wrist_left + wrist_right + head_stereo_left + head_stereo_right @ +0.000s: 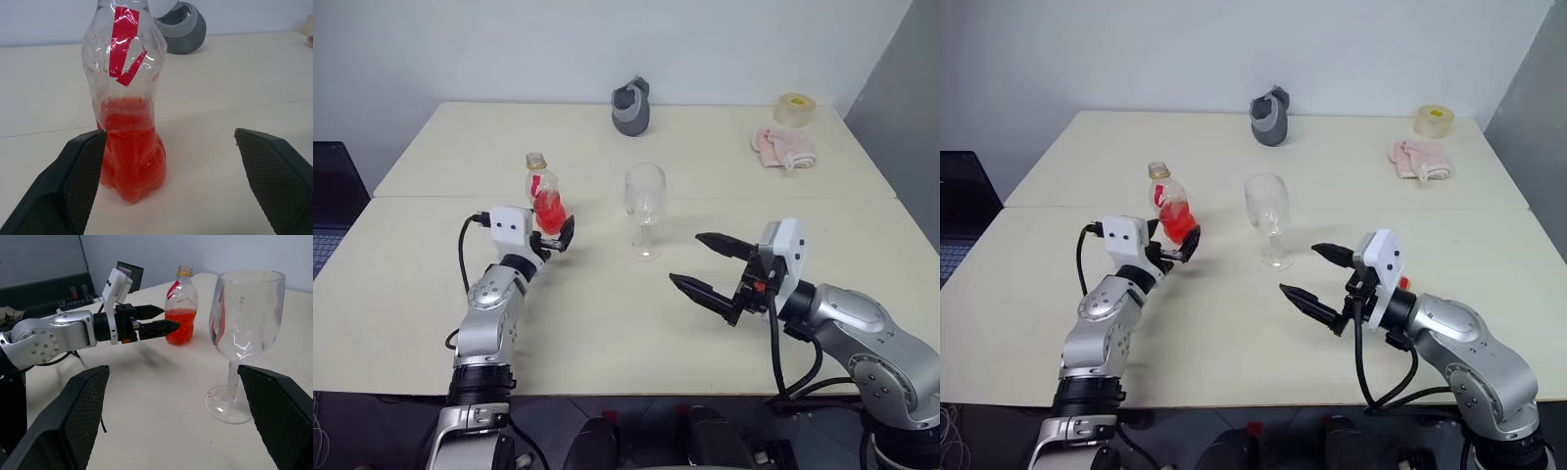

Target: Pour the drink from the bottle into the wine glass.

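Observation:
Next, my left gripper takes hold of the bottle by its narrower waist, since the bottle swells into a round bulge under its neck [540, 180].
The bottle [542, 192] stands upright on the table, left of the wine glass [645, 202], with a yellowish neck ring and a red label. The red drink [130, 155] fills its lower part. My left gripper [558, 235] is open and level with the bottle's middle. In the left wrist view the bottle sits between the fingers [80, 171], close to one of them; whether they touch I cannot tell. The wine glass stands empty on its foot. My right gripper [686, 258] is open to the glass's right and nearer to me, pointing at the glass [244, 318] and holding nothing.
At the back of the table lie a grey visor-like object [631, 106], a tape roll [795, 108] and a pink cloth [784, 147]. A seam [754, 198] between two tabletops runs behind the glass. A dark laptop [333, 201] sits beyond the left edge.

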`<state>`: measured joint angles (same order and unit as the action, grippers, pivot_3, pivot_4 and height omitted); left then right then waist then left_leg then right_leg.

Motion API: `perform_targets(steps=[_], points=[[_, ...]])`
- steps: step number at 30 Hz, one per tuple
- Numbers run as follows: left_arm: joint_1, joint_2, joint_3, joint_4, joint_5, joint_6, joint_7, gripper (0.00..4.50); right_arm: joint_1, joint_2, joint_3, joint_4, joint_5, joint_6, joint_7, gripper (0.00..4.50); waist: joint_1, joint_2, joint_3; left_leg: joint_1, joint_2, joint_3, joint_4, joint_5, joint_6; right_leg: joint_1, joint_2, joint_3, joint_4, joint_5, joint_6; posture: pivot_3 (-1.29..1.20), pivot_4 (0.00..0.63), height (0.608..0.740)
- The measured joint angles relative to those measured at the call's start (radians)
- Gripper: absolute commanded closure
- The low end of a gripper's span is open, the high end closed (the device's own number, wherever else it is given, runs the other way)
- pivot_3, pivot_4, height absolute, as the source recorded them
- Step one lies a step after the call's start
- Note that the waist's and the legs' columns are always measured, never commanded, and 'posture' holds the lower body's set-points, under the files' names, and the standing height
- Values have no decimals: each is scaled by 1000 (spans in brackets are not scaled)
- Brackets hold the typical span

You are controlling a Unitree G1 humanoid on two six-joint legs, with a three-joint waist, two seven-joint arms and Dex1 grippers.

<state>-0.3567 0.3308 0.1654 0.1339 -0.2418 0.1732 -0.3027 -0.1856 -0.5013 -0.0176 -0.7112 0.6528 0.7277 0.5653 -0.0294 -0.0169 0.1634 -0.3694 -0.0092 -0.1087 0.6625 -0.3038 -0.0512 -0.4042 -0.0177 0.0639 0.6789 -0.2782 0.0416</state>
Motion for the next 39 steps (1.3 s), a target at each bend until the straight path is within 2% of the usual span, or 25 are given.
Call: perform_targets(steps=[27, 39], points=[[10, 29, 38, 3, 2, -8, 6, 0, -25, -15, 2, 20, 2, 0, 0, 23, 0, 0, 0, 0, 0, 0, 0, 0, 0, 0, 0, 0, 0, 0, 0, 0, 150, 740], [-132, 54, 36, 287, 28, -145, -54, 0, -29, 2, 21, 26, 7, 3, -25, 23, 0, 0, 0, 0, 0, 0, 0, 0, 0, 0, 0, -1, 0, 0, 0, 0, 150, 740]])
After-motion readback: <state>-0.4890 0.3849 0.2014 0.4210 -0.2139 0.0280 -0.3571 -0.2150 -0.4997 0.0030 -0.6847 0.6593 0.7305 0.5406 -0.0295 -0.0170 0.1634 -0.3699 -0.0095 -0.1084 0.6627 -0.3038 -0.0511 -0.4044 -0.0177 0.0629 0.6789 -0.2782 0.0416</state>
